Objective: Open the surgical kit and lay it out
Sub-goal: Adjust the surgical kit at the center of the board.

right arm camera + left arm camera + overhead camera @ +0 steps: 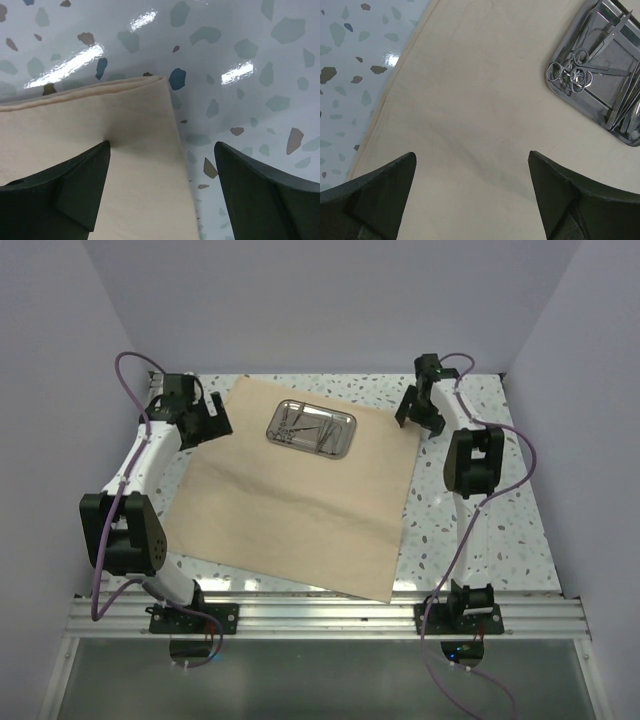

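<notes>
My right gripper grabs the beige cloth wrap's side edge near its far corner [418, 429] [174, 142] next, to pull it straight and lay out the kit.
The surgical kit's beige cloth wrap [300, 500] lies spread flat on the table. On its far part sits the shiny steel tray [345, 445], holding thin silver instruments [305, 426]. My left gripper [213, 422] hangs open over the cloth's far left edge. In the left wrist view it [471, 157] has only cloth [470, 100] between its fingers, with the tray [615, 60] and scissors-like forceps [575, 72] at the upper right. My right gripper [420, 412] stands open at the far right corner, straddling the cloth's edge [180, 150]. Its left fingertip [102, 150] is on the cloth [100, 120]; the other is over bare table.
The speckled white tabletop [470, 530] shows around the cloth, widest on the right. Lilac walls close in the back and both sides. An aluminium rail [320, 615] with both arm bases runs along the near edge.
</notes>
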You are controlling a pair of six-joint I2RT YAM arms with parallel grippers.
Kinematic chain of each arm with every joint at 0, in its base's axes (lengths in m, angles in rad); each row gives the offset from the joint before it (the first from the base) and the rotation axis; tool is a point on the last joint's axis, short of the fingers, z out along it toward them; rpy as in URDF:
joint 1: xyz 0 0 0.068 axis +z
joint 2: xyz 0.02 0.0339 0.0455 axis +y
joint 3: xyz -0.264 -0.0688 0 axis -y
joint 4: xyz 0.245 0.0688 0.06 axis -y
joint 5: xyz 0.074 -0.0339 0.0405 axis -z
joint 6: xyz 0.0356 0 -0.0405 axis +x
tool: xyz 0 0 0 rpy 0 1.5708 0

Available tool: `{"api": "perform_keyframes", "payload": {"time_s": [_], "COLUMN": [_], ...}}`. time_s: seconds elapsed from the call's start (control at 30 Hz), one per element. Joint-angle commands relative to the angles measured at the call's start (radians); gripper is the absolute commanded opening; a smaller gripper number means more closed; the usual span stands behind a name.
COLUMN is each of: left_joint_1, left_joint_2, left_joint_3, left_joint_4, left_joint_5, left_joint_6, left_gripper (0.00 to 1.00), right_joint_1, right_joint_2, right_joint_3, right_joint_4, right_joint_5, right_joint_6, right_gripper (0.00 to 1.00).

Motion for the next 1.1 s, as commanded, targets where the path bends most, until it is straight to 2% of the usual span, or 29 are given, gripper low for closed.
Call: {"api": "perform_keyframes", "payload": {"time_s": [0.0,0.03,0.07,0.13,0.17,0.27,0.43,0.57,0.77,0.83,0.9,1.0,1.07], "left_joint_1": [0.002,0.002,0.002,0.002,0.002,0.002,0.002,0.002,0.002,0.002,0.002,0.002,0.002], "left_joint_2": [0.000,0.007,0.009,0.020,0.023,0.032,0.031,0.031,0.021,0.020,0.020,0.026,0.028], "left_joint_3": [-0.005,-0.005,-0.005,0.000,0.003,0.013,0.003,0.000,0.006,0.006,0.001,0.007,0.027], "left_joint_4": [0.009,0.009,0.011,0.011,0.009,0.000,-0.005,-0.023,-0.052,-0.055,-0.055,-0.055,-0.060], "left_joint_5": [0.014,0.009,0.008,0.003,0.003,0.003,-0.027,-0.038,-0.058,-0.060,-0.052,-0.046,-0.049], "left_joint_6": [0.028,0.028,0.028,0.030,0.030,0.033,0.036,0.037,0.039,0.036,0.030,0.023,0.022], "left_gripper": [0.98,0.98,0.97,0.97,0.97,0.97,0.97,0.97,0.97,0.97,0.97,0.97,0.97], "right_joint_1": [-0.006,-0.008,-0.008,-0.008,-0.008,-0.008,-0.009,-0.018,-0.035,-0.038,-0.038,-0.038,-0.038], "right_joint_2": [0.018,0.036,0.044,0.075,0.084,0.128,0.190,0.199,0.316,0.330,0.352,0.380,0.310], "right_joint_3": [0.048,0.050,0.050,0.054,0.059,0.094,0.203,0.209,0.356,0.337,0.309,0.369,0.305], "right_joint_4": [-0.007,-0.004,0.008,0.022,0.034,0.051,0.111,0.327,0.546,0.616,0.753,0.729,0.732], "right_joint_5": [0.041,0.033,0.024,-0.009,-0.019,-0.049,-0.086,-0.126,-0.157,-0.178,-0.245,-0.241,-0.212], "right_joint_6": [-0.012,-0.010,-0.010,-0.009,-0.007,0.002,0.042,0.130,0.246,0.290,0.310,0.310,0.286], "right_gripper": [0.88,0.84,0.71,0.55,0.33,0.00,0.00,0.00,0.00,0.00,0.00,0.00,0.00]}}
